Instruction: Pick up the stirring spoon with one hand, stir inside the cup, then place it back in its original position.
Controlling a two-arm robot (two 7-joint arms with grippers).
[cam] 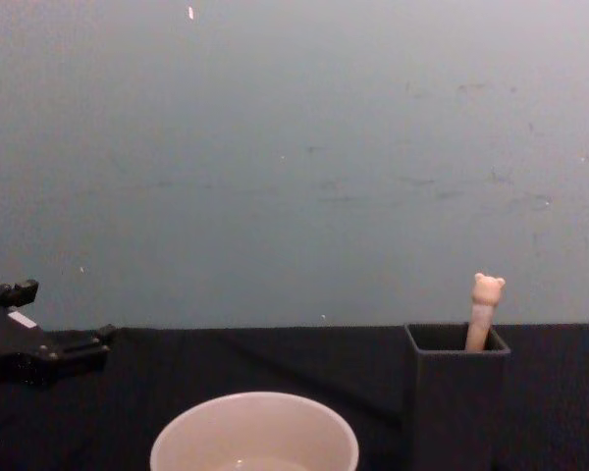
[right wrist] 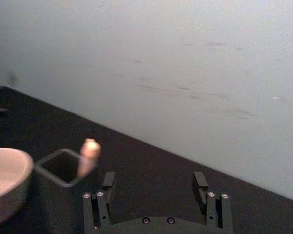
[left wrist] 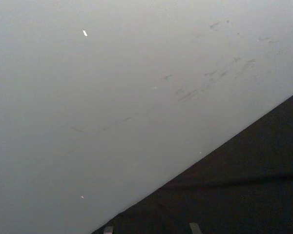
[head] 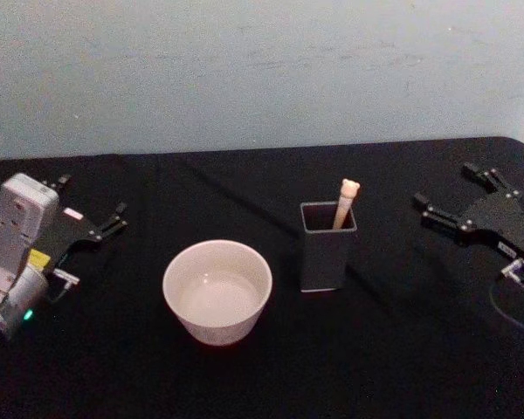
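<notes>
The stirring spoon's lower part is closed in by the sides of the square holder. So my right gripper should next grab the spoon's handle just under the bear head (cam: 482, 314) (right wrist: 87, 158).
The stirring spoon (head: 344, 202) stands upright in the dark grey square holder (head: 323, 257), its bear-head top poking above the rim. It also shows in the chest view as spoon (cam: 485, 314) in holder (cam: 457, 402), and in the right wrist view as spoon (right wrist: 89, 156) and holder (right wrist: 51, 175). The cream-white bowl (head: 217, 292) sits left of the holder. My right gripper (head: 454, 188) rests open at the table's right, apart from the holder, with nothing between its fingers (right wrist: 154, 180). My left gripper (head: 92, 202) lies open at the far left (cam: 59, 316).
A black cloth (head: 402, 349) covers the table, and a pale wall (head: 262, 70) stands right behind its far edge. A blue cable (head: 515, 310) trails by the right arm. Bare cloth lies between the holder and the right gripper.
</notes>
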